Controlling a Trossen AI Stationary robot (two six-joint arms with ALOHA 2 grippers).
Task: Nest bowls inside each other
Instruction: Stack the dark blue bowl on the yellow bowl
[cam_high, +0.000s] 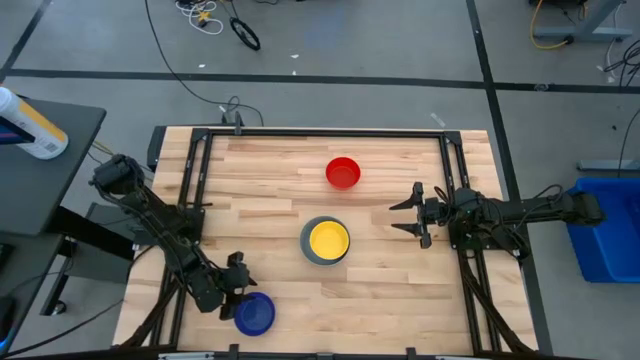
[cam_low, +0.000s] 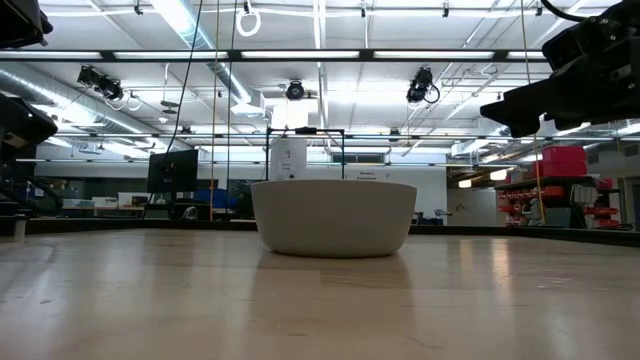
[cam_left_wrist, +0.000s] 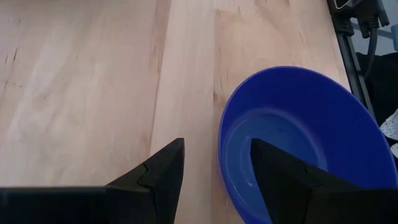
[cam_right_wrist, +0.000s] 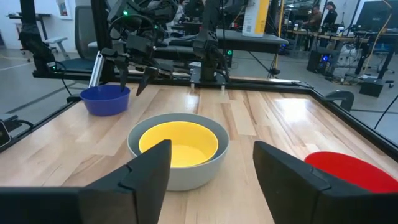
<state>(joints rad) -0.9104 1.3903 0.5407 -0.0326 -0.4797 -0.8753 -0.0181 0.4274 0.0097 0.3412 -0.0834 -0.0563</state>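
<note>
The dark blue bowl should go inside the yellow bowl (cam_high: 328, 239), so my left gripper should next take hold of the dark blue bowl by its rim (cam_high: 241, 300).
A dark blue bowl (cam_high: 254, 313) stands upright near the table's front edge, left of centre. My left gripper (cam_high: 240, 281) hovers open just above its left rim (cam_left_wrist: 221, 155), pointing slantwise down; in the left wrist view one finger shows over the hollow and one over the wood. At the table's middle, a yellow bowl (cam_high: 328, 239) sits nested inside a grey bowl (cam_high: 309, 250). A red bowl (cam_high: 343, 172) stands alone behind them. My right gripper (cam_high: 398, 217) stays open and level at the right, pointing at the grey bowl (cam_right_wrist: 177, 168).
A black metal frame (cam_high: 196, 170) runs along the table's left, far and right sides. Bare wood lies between the bowls. Off the table are a white bottle (cam_high: 30, 125) on a dark stand at the left and a blue bin (cam_high: 610, 235) at the right.
</note>
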